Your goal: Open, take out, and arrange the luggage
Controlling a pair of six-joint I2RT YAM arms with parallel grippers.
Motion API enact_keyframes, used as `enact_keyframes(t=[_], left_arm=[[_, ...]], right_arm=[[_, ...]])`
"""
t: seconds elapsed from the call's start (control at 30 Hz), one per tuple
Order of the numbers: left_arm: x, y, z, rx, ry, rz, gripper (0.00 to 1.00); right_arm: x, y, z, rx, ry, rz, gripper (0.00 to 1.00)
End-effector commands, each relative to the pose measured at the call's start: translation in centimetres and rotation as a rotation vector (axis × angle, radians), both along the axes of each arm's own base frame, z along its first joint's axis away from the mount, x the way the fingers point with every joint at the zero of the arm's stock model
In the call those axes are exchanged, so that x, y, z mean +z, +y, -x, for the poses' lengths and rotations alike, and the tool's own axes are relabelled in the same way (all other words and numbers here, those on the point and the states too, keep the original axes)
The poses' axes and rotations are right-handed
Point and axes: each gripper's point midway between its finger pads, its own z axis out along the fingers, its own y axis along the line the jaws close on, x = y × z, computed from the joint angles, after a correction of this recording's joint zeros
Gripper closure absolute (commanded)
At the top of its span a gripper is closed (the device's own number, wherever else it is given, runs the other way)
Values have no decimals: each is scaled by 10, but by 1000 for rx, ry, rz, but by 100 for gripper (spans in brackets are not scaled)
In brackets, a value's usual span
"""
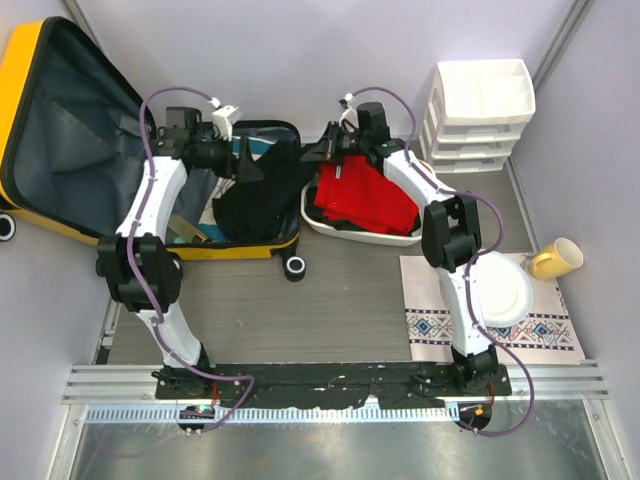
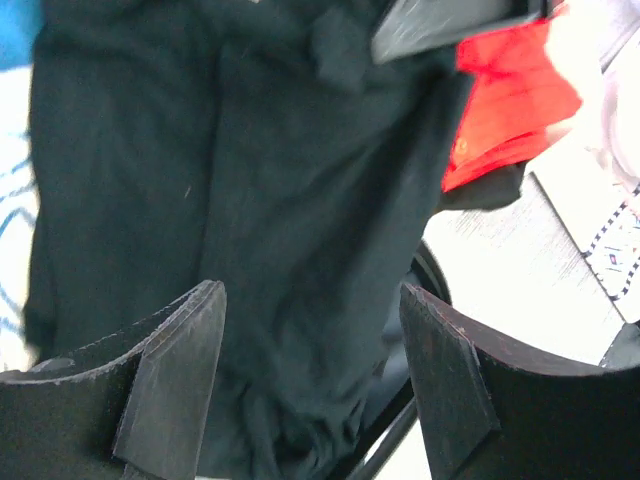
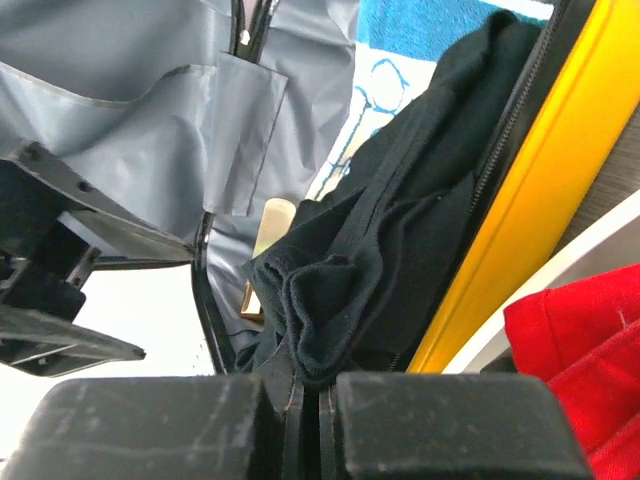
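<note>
The robot's right gripper is pinching the garment's cloth with its shut fingers, so the black garment [image 1: 265,195] would come up by its bunched fold [image 1: 306,158] if the gripper lifted now.
The yellow luggage [image 1: 25,90] lies open at the left, lid raised, grey lining [image 3: 150,100] showing. A black garment [image 1: 265,195] drapes over its near half and yellow rim [image 3: 530,200]. My right gripper [image 1: 318,152] is shut on a bunched fold of that black garment [image 3: 330,300], jaws pressed together [image 3: 310,385]. My left gripper [image 1: 250,165] hovers just left of it, open; its fingers [image 2: 175,380] stand wide apart with the black garment [image 2: 250,200] hanging beyond them, not pinched. The left wrist view has my right gripper's finger [image 2: 450,20] at its top edge.
A white basin [image 1: 345,232] holding red clothing [image 1: 365,195] sits right of the suitcase. A white drawer organizer [image 1: 480,110] stands at the back right. A yellow mug [image 1: 555,258] and a white dish [image 1: 497,290] rest by a patterned mat [image 1: 540,335]. A blue-and-white cloth [image 3: 420,30] lies inside the suitcase.
</note>
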Motion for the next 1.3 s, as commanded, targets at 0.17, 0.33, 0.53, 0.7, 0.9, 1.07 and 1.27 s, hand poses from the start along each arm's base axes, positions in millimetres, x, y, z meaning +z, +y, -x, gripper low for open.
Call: enact_keyframes(t=[0.17, 0.33, 0.53, 0.7, 0.9, 1.07, 1.27], left_arm=[[-32, 83, 18, 408, 263, 42, 27], [-62, 90, 27, 527, 385, 114, 27], [-72, 63, 24, 516, 442, 234, 25], [-66, 36, 7, 482, 404, 301, 23], [-74, 2, -5, 447, 447, 329, 22], [-90, -3, 0, 497, 511, 342, 12], [-107, -8, 0, 559, 566, 417, 10]], right_arm=[[108, -46, -4, -90, -261, -30, 99], [108, -65, -11, -130, -288, 7, 99], [116, -94, -24, -202, -302, 24, 99], [117, -107, -24, -222, -307, 41, 99], [119, -111, -22, -231, -308, 52, 99], [121, -117, -21, -245, -306, 64, 99], [118, -120, -17, -242, -303, 75, 99]])
